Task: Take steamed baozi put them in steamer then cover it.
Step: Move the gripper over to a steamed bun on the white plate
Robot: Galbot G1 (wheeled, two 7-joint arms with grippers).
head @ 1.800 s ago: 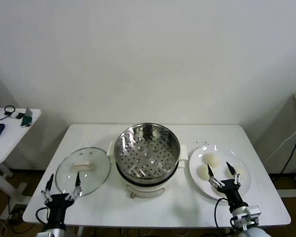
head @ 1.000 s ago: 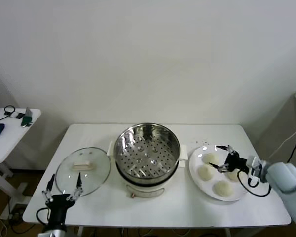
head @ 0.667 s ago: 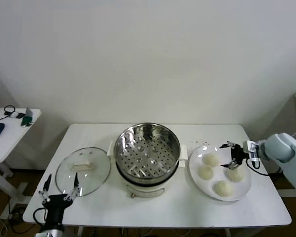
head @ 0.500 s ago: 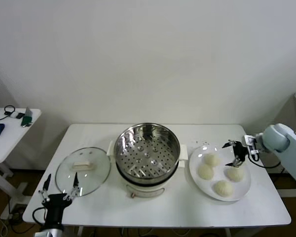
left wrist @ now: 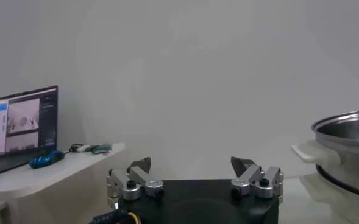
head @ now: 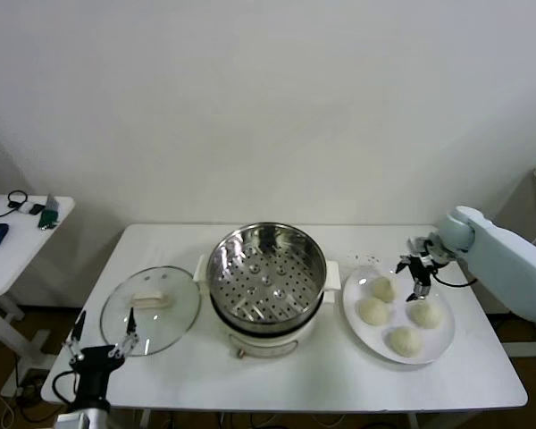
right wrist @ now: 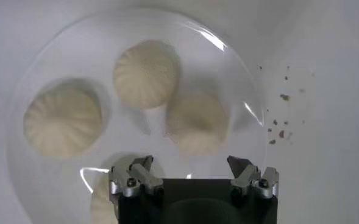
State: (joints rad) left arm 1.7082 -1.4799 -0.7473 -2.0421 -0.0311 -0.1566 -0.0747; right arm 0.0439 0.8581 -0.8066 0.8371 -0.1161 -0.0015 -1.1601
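The right gripper grabs the rounded sides of the baozi nearest the crumbs next, to fill the steamer (head: 266, 273).
Four cream-white baozi lie on a white plate (head: 351, 309) right of the steamer (head: 266, 277): one far (head: 381, 288), one near the steamer (head: 372, 310), one right (head: 423, 313), one front (head: 404, 340). My right gripper (head: 412, 278) is open and empty, hovering over the plate's far part between the far and right baozi. The right wrist view shows the gripper (right wrist: 188, 164) over the plate (right wrist: 57, 67) with baozi (right wrist: 146, 73) (right wrist: 63, 119) (right wrist: 197, 122); a fourth is partly hidden by it. The glass cover (head: 152, 308) lies on the table, left of the steamer. My left gripper (head: 104, 318) is open, at the table's front left corner.
The steamer's steel pot is open and its perforated floor holds nothing. A small side table (head: 9, 250) with a mouse and cables stands at the far left; the left wrist view shows a laptop (left wrist: 21, 122) on it and the steamer's rim (left wrist: 350, 128). Crumbs lie beside the plate (right wrist: 280, 115).
My right arm has swung from the table's front edge round to the right side, and its gripper now hangs over the plate's far part. My left gripper has shifted slightly leftward.
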